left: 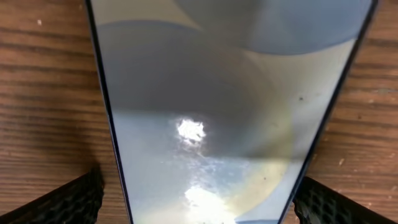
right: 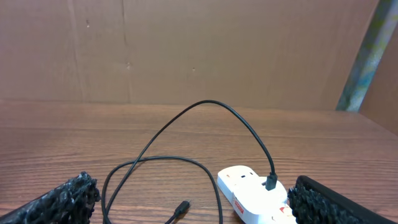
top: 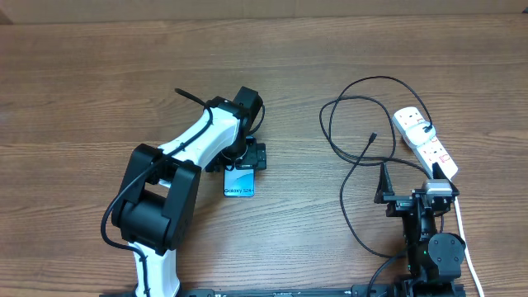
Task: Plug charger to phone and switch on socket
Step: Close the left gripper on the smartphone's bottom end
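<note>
I should close my left gripper now, because the long edges of the phone are between my fingers. My left gripper would hold the phone.
The phone lies flat on the table with its "Galaxy S24" end toward the front edge. My left gripper is low over its far end and open. In the left wrist view the phone fills the frame, and the fingers straddle its two long edges without closing on it. The white socket lies at the right. The charger loops beside it, its plug seated in the socket and its connector tip loose on the wood. My right gripper stands open and empty before the socket.
The wooden table carries only these things. A brown cardboard wall closes the far side. The socket's white cord runs past the right arm's base toward the front edge.
</note>
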You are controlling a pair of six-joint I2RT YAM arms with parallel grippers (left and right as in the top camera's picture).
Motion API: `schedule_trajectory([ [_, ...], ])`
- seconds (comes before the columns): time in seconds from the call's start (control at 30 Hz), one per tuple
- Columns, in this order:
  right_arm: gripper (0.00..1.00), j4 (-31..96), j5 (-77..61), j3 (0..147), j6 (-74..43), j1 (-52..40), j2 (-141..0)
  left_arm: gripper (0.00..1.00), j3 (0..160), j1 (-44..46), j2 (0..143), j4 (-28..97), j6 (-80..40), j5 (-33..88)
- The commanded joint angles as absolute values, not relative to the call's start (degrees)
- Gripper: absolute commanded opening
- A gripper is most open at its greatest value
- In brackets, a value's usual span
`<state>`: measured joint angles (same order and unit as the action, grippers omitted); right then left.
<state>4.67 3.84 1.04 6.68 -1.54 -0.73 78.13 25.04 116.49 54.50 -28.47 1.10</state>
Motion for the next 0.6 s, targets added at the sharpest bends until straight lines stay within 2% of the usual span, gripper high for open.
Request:
schedule_trajectory([
  [0.0,1.0,4.43,3.88,0.45,6.94,-1.8,-0.23,1.0,77.71,25.19,117.67,53.47,-29.74,-0.01],
  [0.37,1.0,4.43,3.88,0.45,6.94,-1.83,-0.23,1.0,77.69,25.19,117.71,53.69,-28.29,0.16],
  [0.57,1.0,4.43,3.88,0.45,6.94,-1.8,-0.23,0.94,77.6,25.19,117.75,53.56,-28.29,1.13],
])
